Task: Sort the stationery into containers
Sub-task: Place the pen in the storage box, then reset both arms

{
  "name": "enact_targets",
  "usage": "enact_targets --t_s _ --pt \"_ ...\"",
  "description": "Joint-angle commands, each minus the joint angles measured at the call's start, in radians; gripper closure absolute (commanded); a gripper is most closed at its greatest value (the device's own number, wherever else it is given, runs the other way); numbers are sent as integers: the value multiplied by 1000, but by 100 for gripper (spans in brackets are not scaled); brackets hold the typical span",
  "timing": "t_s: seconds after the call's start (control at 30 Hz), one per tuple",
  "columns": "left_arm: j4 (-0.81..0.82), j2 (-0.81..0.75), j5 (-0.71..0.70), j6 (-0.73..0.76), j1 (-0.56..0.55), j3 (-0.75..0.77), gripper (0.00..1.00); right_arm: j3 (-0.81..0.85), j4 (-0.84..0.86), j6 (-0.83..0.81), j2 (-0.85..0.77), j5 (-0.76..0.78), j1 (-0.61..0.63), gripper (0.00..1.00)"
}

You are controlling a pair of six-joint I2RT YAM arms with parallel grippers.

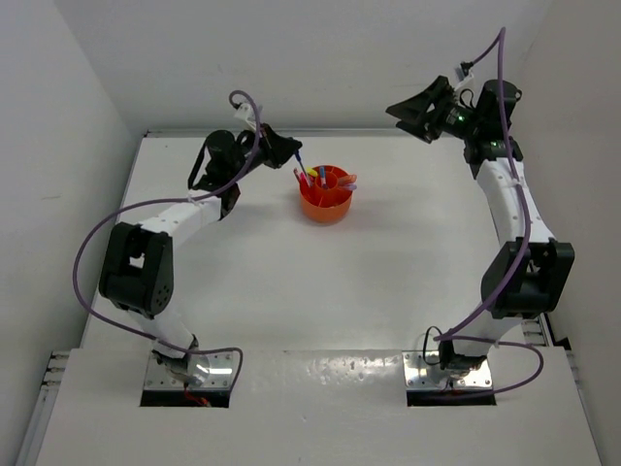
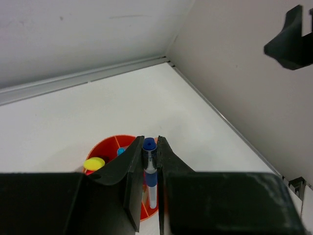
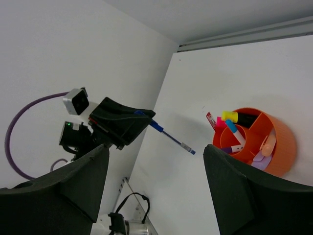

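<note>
The thin blue pen is short of the tub's rim and would fall beside the tub, so my left gripper needs to keep holding the pen and move down about 9 cm and outward about 3 cm until its tip is in the round orange tub [image 1: 326, 206]. Only then should it let go.
The round orange tub [image 1: 326, 206] stands at the table's far middle and holds several pens and markers: a yellow-capped highlighter [image 3: 234, 116], a pink one, a light-blue-capped pen [image 3: 234, 135], pastel markers. My left gripper [image 1: 288, 150] is shut on a thin blue pen [image 2: 149, 169] and holds it in the air just left of the tub [image 2: 110, 152], tip pointing towards it. The pen also shows in the right wrist view [image 3: 171, 137]. My right gripper [image 1: 419, 115] is open and empty, raised high at the back right, far from the tub [image 3: 279, 147].
White walls close the table at the back and sides. A metal strip runs along the back edge [image 2: 88, 78]. The arm bases sit on plates at the near edge [image 1: 189, 374].
</note>
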Motion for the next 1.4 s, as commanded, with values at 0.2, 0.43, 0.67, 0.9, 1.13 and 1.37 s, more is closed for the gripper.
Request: enact_targets --t_s 0.2,0.43,0.67,0.9,1.13,1.37 --pt "59 99 -8 1 3 55 100 -22 56 -12 -17 -51 -18 25" --pt "29 175 -25 48 -11 91 98 -56 80 -9 -32 -66 -29 25" --pt "41 215 -49 76 -39 78 86 -86 79 -17 -52 -72 -39 25" --pt "61 231 -91 93 -58 56 73 -109 33 -46 -84 -63 -42 22" --pt "-33 150 -100 163 -43 42 0 -119 -88 -147 -146 -31 -62 16" --pt "-725 74 -82 335 67 359 0 -151 -310 -390 -246 24 -130 13"
